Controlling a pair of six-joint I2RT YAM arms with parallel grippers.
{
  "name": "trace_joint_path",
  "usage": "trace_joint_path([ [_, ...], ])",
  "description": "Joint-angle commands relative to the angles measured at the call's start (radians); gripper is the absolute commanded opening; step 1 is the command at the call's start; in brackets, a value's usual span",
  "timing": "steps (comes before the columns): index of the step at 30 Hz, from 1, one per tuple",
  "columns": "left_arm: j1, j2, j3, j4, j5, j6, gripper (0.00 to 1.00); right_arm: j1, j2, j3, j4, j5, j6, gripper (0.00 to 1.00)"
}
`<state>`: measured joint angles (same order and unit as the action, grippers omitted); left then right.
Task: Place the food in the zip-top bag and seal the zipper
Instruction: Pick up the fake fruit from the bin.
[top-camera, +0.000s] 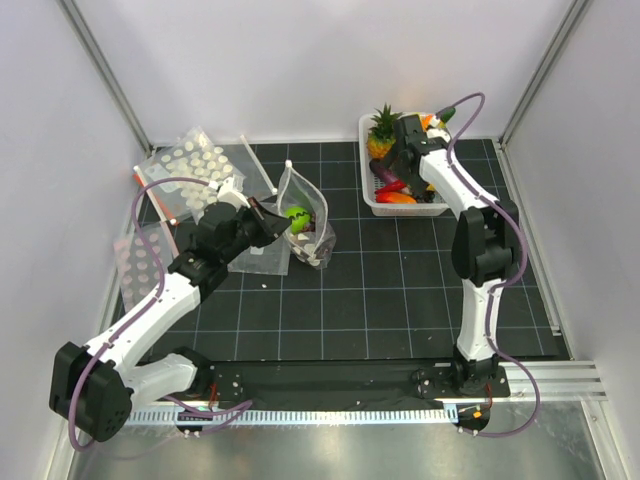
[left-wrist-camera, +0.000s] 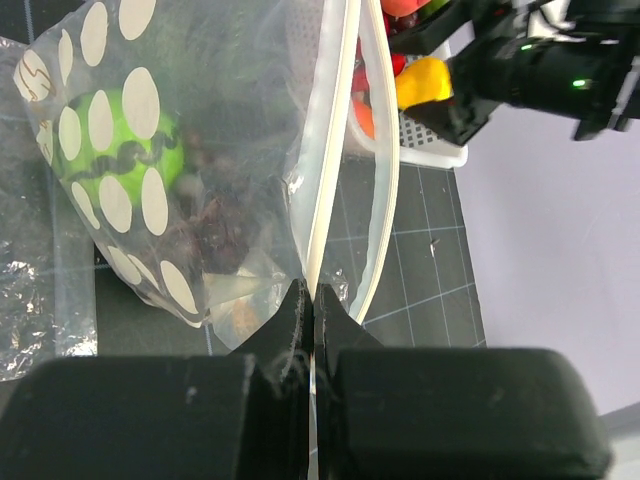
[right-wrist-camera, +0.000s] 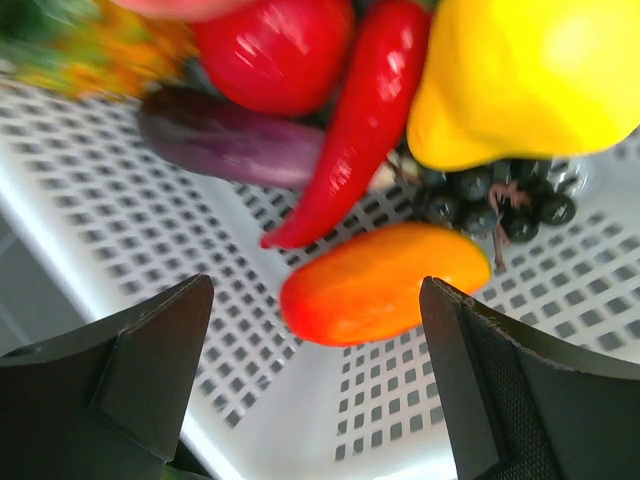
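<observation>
It isn't time to close on the orange piece yet: my right gripper needs to go lower first, as its fingers stop above the piece in the right wrist view.
The zip-top bag stands near the middle of the mat with its mouth up; a green round fruit and dark pieces lie inside. In the left wrist view the green fruit shows through the dotted bag. My left gripper is shut on the white zipper strip at the mouth's edge. My right gripper hangs open over the white basket, its fingers either side of an orange piece. Beside that lie a red chili, a yellow piece, grapes and a purple piece.
The basket sits at the back right, with a toy pineapple in its far corner. Larger dotted clear sheets lie at the back left and left edge. The thin white strip behind the bag is the zipper edge of another, flat clear bag.
</observation>
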<state>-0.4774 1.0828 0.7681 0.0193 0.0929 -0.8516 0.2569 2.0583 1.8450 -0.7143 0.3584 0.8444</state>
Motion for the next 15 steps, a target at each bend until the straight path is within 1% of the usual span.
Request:
trace_joint_path([
  [1, 0.005, -0.014, 0.022, 0.047, 0.018, 0.022, 0.00, 0.001, 0.039, 0.062, -0.096, -0.036, 0.130, 0.91],
  [6, 0.005, -0.017, 0.022, 0.045, 0.027, 0.016, 0.00, 0.001, 0.131, 0.126, -0.191, -0.073, 0.222, 0.90],
  [9, 0.005, -0.014, 0.022, 0.044, 0.034, 0.014, 0.00, 0.001, 0.145, 0.099, -0.171, -0.104, 0.252, 0.90],
  [15, 0.005, -0.014, 0.022, 0.044, 0.042, 0.011, 0.00, -0.001, 0.189, 0.074, -0.142, -0.061, 0.272, 0.90],
])
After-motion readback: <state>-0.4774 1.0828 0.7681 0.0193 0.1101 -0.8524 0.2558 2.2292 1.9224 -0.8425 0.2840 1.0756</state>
